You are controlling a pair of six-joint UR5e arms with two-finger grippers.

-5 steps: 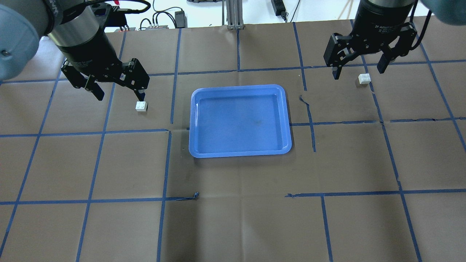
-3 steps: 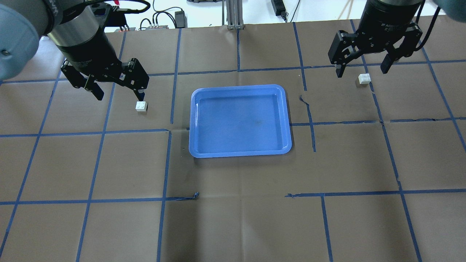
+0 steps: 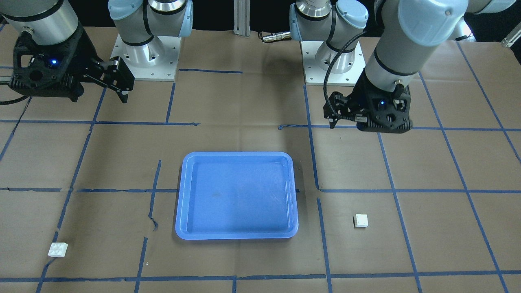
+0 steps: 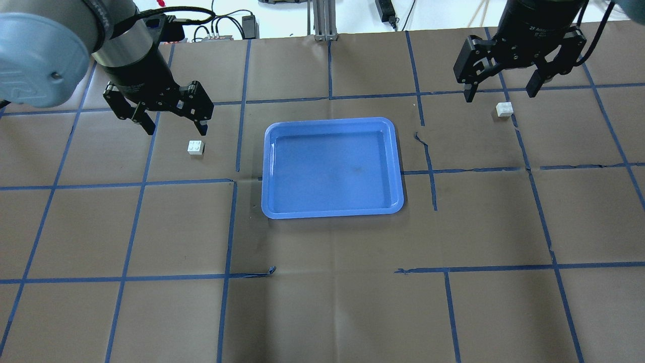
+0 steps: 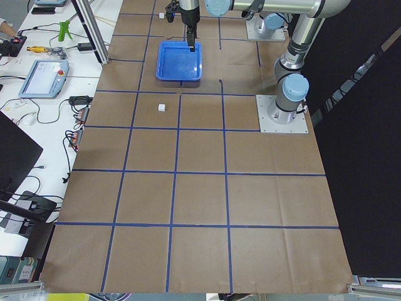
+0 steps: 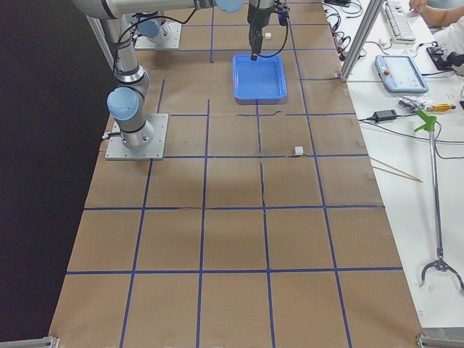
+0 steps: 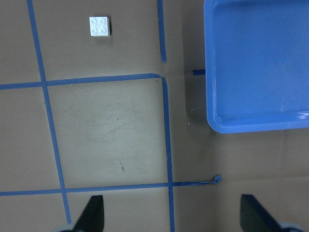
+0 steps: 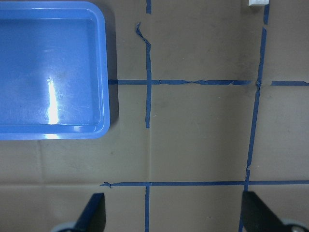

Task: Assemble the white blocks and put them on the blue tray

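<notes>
I will next grab the block by its opposite sides with my right gripper, which keeps the white block's studded top [image 3: 58,246] free for assembly.
The blue tray [image 4: 266,171] lies mid-table; it also shows in the front view [image 3: 179,203] and both wrist views [image 7: 208,72] [image 8: 105,72]. One white block [image 4: 195,146] [image 3: 361,220] [image 7: 99,26] lies on the table left of the tray. My left gripper [image 4: 176,130] [image 7: 174,215] hovers open and empty just beyond it. The other white block [image 4: 504,109] [image 3: 58,249] lies on the table far right, cut off at the top edge of the right wrist view [image 8: 258,2]. My right gripper [image 4: 500,96] [image 8: 176,212] hovers open and empty just beyond it.
The table is covered in brown paper with a blue tape grid. The two arm bases [image 3: 146,61] [image 3: 333,61] stand at the robot's side. Cables and a metal post [image 4: 322,20] sit past the far edge. Side benches hold tools [image 6: 428,109].
My left gripper has come down a little toward its block. My right gripper has risen slightly. Both stay open; the blocks and tray have not moved.
</notes>
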